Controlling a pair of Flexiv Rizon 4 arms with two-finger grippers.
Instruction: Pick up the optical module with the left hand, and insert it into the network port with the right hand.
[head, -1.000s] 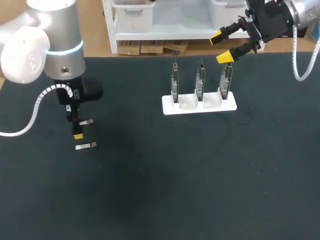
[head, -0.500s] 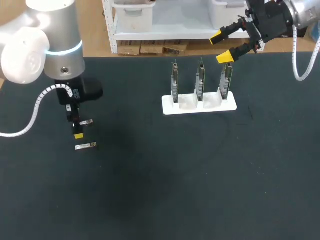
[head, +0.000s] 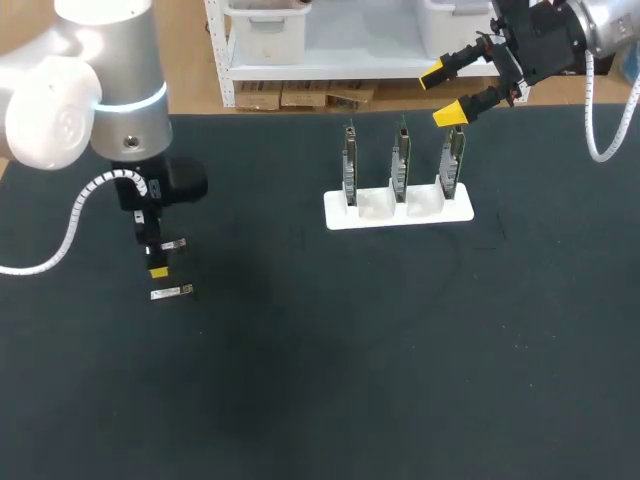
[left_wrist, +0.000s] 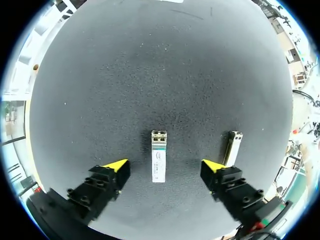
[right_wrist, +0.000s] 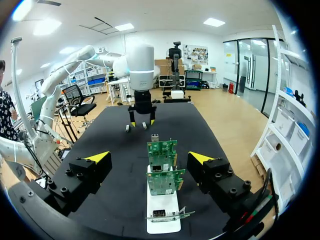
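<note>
The left gripper grabs the optical module by its labelled body (left_wrist: 158, 167) next. That keeps its end with the twin openings free for my right hand.
Two small silver optical modules lie on the black mat at the left. One module (head: 172, 243) (left_wrist: 158, 156) lies between the fingers of my left gripper (head: 155, 250) (left_wrist: 163, 165), which points straight down, open, with gaps on both sides. The other module (head: 172, 292) (left_wrist: 233, 147) rests just outside one finger. Three green network cards (head: 400, 165) (right_wrist: 161, 170) stand upright in a white rack (head: 340, 215) (right_wrist: 162, 222). My right gripper (head: 452, 92) (right_wrist: 149, 158) hangs open and empty above and behind the rack's right end.
The black mat (head: 380, 350) covers the whole table. Bare mat lies between the modules and the rack and along the front. My left arm (right_wrist: 141, 75) shows in the right wrist view beyond the cards.
</note>
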